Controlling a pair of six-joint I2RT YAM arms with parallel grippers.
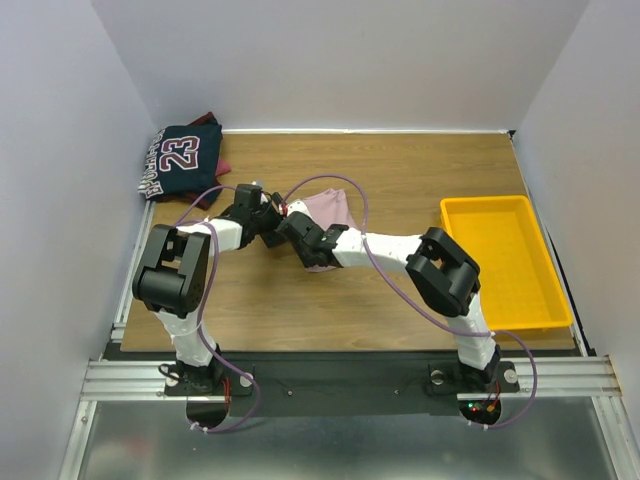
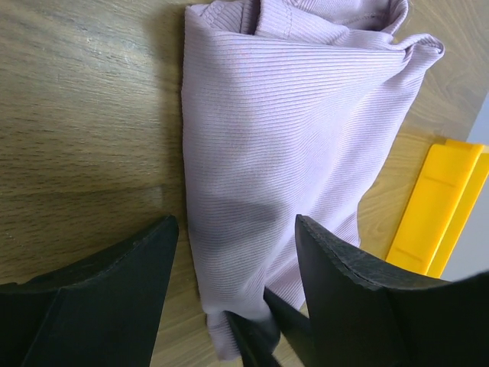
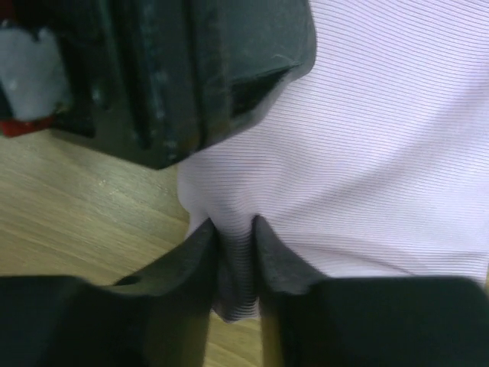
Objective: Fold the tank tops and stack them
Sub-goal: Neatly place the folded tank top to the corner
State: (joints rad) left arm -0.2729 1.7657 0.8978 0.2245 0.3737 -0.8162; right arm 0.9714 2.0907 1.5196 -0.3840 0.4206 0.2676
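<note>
I will stack the folded pink tank top on the navy one, so next my left gripper will pinch it at its ribbed edge point(image 2: 234, 238).
The folded dusty pink tank top point(image 1: 332, 212) lies mid-table, and both grippers meet at its left end. In the left wrist view the pink tank top point(image 2: 290, 130) lies as a ribbed fold under my left gripper point(image 2: 235, 225), which is open and straddles its near corner. My right gripper point(image 3: 233, 225) is shut on a pinched fold of the pink tank top point(image 3: 367, 153) at that corner. From above, the left gripper point(image 1: 265, 213) and the right gripper point(image 1: 290, 226) nearly touch. The navy "23" tank top point(image 1: 182, 160) lies folded at the back left, with maroon cloth point(image 1: 224, 168) showing at its edge.
A yellow plastic tray point(image 1: 484, 203) stands on the right side of the table, and its corner point(image 2: 439, 206) shows in the left wrist view. The left gripper's black body point(image 3: 191, 69) hangs close above the right gripper's fingers. White walls enclose the table.
</note>
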